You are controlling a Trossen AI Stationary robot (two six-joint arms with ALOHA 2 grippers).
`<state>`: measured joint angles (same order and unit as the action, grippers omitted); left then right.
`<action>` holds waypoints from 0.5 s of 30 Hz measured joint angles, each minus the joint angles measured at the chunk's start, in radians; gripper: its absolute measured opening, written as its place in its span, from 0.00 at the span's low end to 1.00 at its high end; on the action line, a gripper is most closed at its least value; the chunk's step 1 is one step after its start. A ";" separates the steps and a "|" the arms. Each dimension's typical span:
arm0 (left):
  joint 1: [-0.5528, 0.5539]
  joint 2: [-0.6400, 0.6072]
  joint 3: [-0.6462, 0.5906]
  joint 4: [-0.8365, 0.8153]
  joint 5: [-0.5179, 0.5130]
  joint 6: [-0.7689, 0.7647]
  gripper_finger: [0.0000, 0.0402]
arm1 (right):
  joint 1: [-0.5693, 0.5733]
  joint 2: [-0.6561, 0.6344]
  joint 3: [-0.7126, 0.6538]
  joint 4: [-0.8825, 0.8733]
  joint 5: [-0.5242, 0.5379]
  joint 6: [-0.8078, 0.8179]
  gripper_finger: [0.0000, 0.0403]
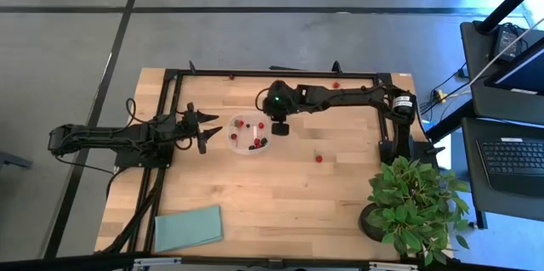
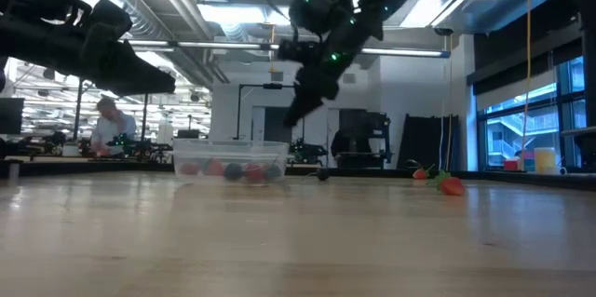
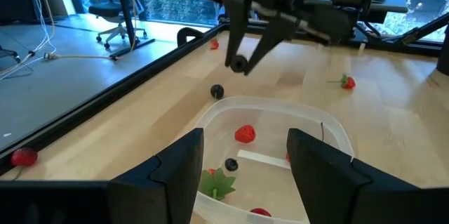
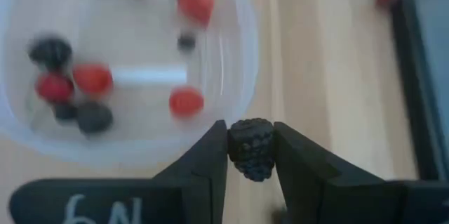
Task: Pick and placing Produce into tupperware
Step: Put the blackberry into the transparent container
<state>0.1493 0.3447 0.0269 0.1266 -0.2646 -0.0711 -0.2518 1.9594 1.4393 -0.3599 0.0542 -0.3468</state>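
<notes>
I will move the dark berry toward the tupperware before my right gripper releases it, because it hangs outside the tupperware's rim in the right wrist view.
The clear tupperware [image 1: 248, 133] stands on the table's middle left with several red and dark produce pieces in it, such as a red one [image 3: 245, 134]. My right gripper [image 1: 279, 128] hangs above the table just beside the tupperware's right rim [image 4: 242, 55], shut on a dark berry [image 4: 251, 150]. My left gripper [image 1: 200, 129] waits open at the tupperware's left side, its fingers [image 3: 179, 175] above the rim and just short of it. My right gripper pinches the dark berry's two sides [image 4: 233, 147] between its two fingers, at their free ends. The fingers slant down from the table's right side. The berry [image 3: 238, 63] is lifted clear of the table, beside the tupperware and above its rim.
Loose produce lies on the table: a red piece [image 1: 319, 158] right of the tupperware, another [image 1: 336, 85] near the far frame, a dark berry [image 3: 217, 91] just right of the tupperware. A potted plant [image 1: 416, 203] stands at the near right, a teal cloth [image 1: 189, 227] at the near left.
</notes>
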 joint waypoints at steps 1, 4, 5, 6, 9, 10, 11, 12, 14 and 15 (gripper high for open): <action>0.000 0.000 0.000 -0.001 0.000 0.000 0.50 | 0.004 0.000 0.009 0.014 -0.010 0.000 0.26; 0.000 0.000 0.000 -0.004 0.000 0.000 0.50 | 0.023 -0.001 0.013 0.084 -0.071 0.003 0.26; 0.000 0.000 0.000 -0.004 0.000 0.000 0.50 | 0.030 -0.001 0.013 0.104 -0.097 0.007 0.25; 0.000 0.000 0.000 -0.004 0.000 0.000 0.50 | 0.038 -0.001 0.013 0.129 -0.115 0.018 0.25; 0.000 0.000 0.000 -0.004 0.000 0.000 0.50 | 0.059 0.019 0.014 0.192 -0.129 0.035 0.25; 0.000 0.000 0.000 -0.004 0.000 0.000 0.50 | 0.063 0.029 0.013 0.203 -0.128 0.040 0.25; 0.000 0.000 0.000 -0.004 0.000 0.000 0.50 | 0.068 0.039 0.013 0.220 -0.127 0.048 0.26; 0.000 0.000 0.000 -0.006 0.000 0.000 0.50 | 0.072 0.050 0.013 0.225 -0.127 0.051 0.26; 0.000 0.000 0.000 -0.006 0.000 0.000 0.50 | 0.076 0.065 0.013 0.231 -0.127 0.051 0.26; 0.000 0.000 0.000 -0.006 0.000 0.000 0.50 | 0.079 0.077 0.013 0.232 -0.127 0.052 0.26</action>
<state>0.1493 0.3447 0.0269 0.1201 -0.2646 -0.0711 -0.1729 2.0361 1.4525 -0.1277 -0.0731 -0.2952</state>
